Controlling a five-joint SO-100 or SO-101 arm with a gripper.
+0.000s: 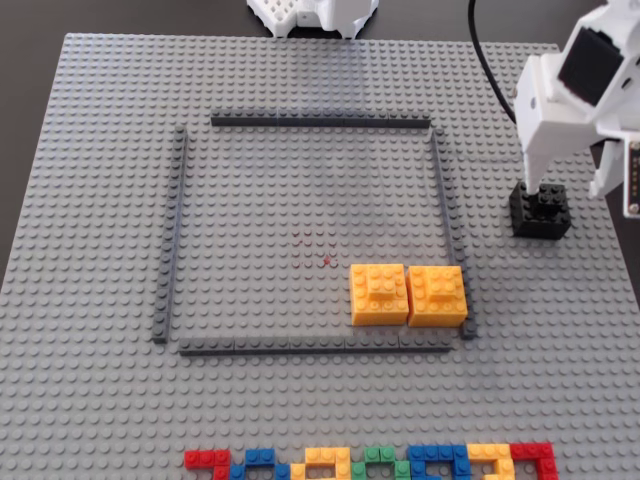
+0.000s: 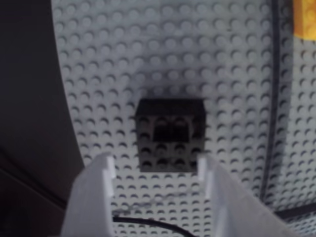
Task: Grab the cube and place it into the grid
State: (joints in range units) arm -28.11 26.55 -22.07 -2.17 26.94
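Note:
My gripper picks up the black cube by its raised top piece next. Then my gripper places the cube into the grid.
The cube is a small black studded block with a raised black piece on top. It sits on the baseplate to the right of the grid, outside its right dark strip. In the wrist view the cube lies just ahead of my fingertips. My white gripper hangs over the cube with its fingers either side of it. In the wrist view the gripper is open and empty, its jaws spread wider than the cube.
Two yellow-orange blocks sit side by side inside the grid's lower right corner. A row of multicoloured bricks lies along the plate's near edge. A white arm base stands beyond the far edge. A black cable runs beside the arm.

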